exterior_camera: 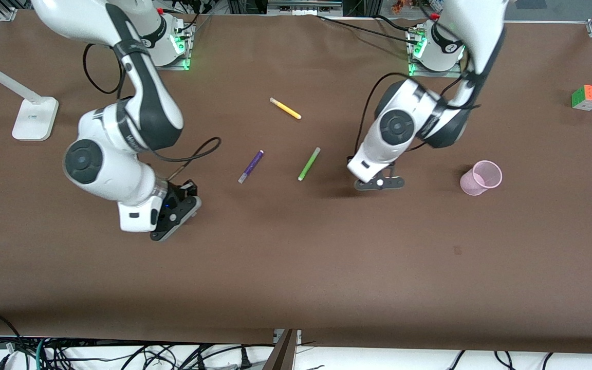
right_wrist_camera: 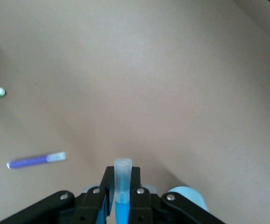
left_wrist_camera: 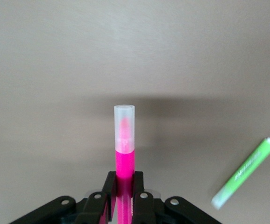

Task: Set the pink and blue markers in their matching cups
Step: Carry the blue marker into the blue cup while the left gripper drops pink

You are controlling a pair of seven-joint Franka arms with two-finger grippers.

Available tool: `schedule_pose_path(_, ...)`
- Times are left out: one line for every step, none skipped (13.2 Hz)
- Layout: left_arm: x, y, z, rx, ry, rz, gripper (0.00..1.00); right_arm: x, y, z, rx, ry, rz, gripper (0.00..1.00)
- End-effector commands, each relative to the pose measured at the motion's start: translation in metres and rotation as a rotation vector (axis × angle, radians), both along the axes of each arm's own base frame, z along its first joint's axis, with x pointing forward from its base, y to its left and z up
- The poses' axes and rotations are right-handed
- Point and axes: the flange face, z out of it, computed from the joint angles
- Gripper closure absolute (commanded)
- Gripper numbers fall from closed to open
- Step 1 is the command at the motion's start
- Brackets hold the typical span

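My right gripper should move the marker over the cup before it lets go of the marker, because the blue marker's cap (right_wrist_camera: 123,171) is hanging outside the light blue cup's rim (right_wrist_camera: 191,194).
My left gripper (exterior_camera: 378,182) is shut on the pink marker (left_wrist_camera: 124,149), which sticks out past the fingertips with its pale cap outward. It hangs over bare table between the lime-green pen (exterior_camera: 309,164) and the light pink cup (exterior_camera: 481,177), which stands upright toward the left arm's end. My right gripper (exterior_camera: 175,216) is shut on the blue marker (right_wrist_camera: 122,186), greyish cap outward, over the table toward the right arm's end. The light blue cup (right_wrist_camera: 191,195) shows only in the right wrist view, right beside that gripper. The front view hides it and both markers.
A purple pen (exterior_camera: 251,166), the lime-green pen and a yellow pen (exterior_camera: 285,108) lie mid-table between the arms. A puzzle cube (exterior_camera: 587,97) sits at the left arm's end. A white lamp base (exterior_camera: 34,118) stands at the right arm's end.
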Motion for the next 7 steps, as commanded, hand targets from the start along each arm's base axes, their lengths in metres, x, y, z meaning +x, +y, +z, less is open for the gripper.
schedule_pose_path(0.009,0.065,0.060,-0.028,-0.002,-0.147,1.00,0.007,-0.038,0.004,0.112,-0.020,0.113,0.95)
schedule_pose_path(0.014,0.093,0.075,-0.043,-0.003,-0.212,1.00,0.011,-0.055,0.000,0.156,-0.034,0.155,0.95)
schedule_pose_path(0.020,0.121,0.088,-0.061,-0.008,-0.299,1.00,0.015,-0.068,-0.002,0.194,-0.054,0.200,0.95)
schedule_pose_path(0.025,0.146,0.093,-0.081,-0.011,-0.383,1.00,0.016,-0.072,-0.004,0.219,-0.068,0.246,0.95)
schedule_pose_path(0.031,0.175,0.094,-0.102,-0.013,-0.462,1.00,0.016,-0.073,-0.006,0.247,-0.080,0.278,0.95)
schedule_pose_path(0.035,0.200,0.094,-0.143,-0.019,-0.520,1.00,0.017,-0.077,-0.012,0.275,-0.086,0.298,0.95)
schedule_pose_path(0.040,0.226,0.093,-0.203,-0.035,-0.571,1.00,0.018,-0.084,-0.018,0.302,-0.094,0.322,0.95)
